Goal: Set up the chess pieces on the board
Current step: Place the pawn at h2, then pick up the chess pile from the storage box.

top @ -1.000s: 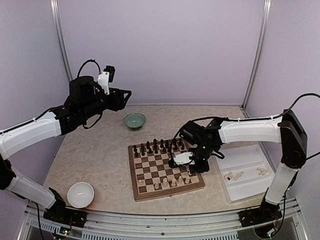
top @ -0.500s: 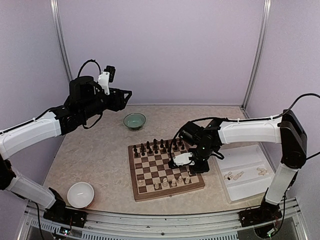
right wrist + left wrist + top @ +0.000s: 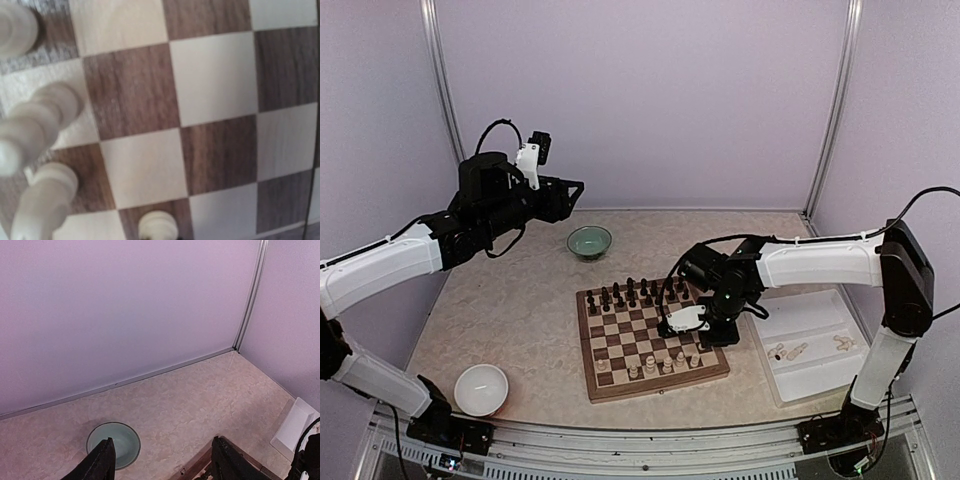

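I should let go of the small cream piece with my right gripper now, since the piece sits over one dark square.
The board [image 3: 610, 345] lies in the middle of the table. Dark chessmen fill its far rows, and several cream chess pieces [image 3: 665, 362] stand along its near rows. My right gripper [image 3: 700, 335] is low over the board's right side. Its wrist view shows checkered squares [image 3: 215, 85] close up, blurred cream pieces [image 3: 37, 120] at the left, and one small cream piece [image 3: 156, 227] at the bottom centre. The right fingers do not show there. My left gripper [image 3: 570, 190] is raised far left of the board, open and empty, with its fingertips [image 3: 102, 460] apart.
A white tray [image 3: 810, 318] right of the board holds a few loose cream pieces [image 3: 790, 350]. A teal bowl [image 3: 589, 240] stands behind the board and also shows in the left wrist view [image 3: 114, 442]. A white bowl [image 3: 481, 388] sits at the near left.
My right gripper has stayed still over the board's right side. The left arm has not moved.
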